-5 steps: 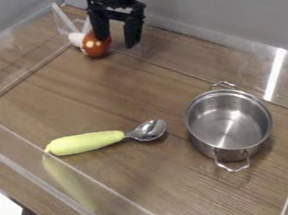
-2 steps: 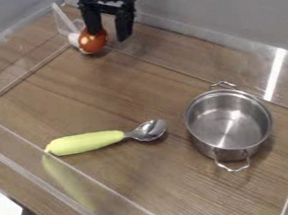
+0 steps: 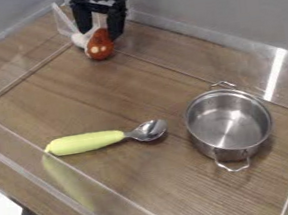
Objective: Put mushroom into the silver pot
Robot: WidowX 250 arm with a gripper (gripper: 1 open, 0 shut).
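The gripper grips the mushroom by its red-brown cap (image 3: 99,47) next, to get it into the silver pot (image 3: 230,123).
The mushroom (image 3: 100,49), with a red-brown cap and a whitish stem pointing toward the back corner, lies on the wooden table at the far left. My gripper (image 3: 101,32) points straight down just over and behind it, open, a black finger on either side and nothing held. The silver pot (image 3: 230,123), round and shiny with two small handles, stands empty at the right front, far from the gripper.
A metal spoon with a yellow-green handle (image 3: 104,139) lies at the front middle, its bowl toward the pot. Clear plastic walls (image 3: 282,60) ring the table, and the back corner is close behind the gripper.
The gripper has shifted left and slightly up in the picture, from right of the mushroom to over it. It stayed open. Pot and spoon have not moved.
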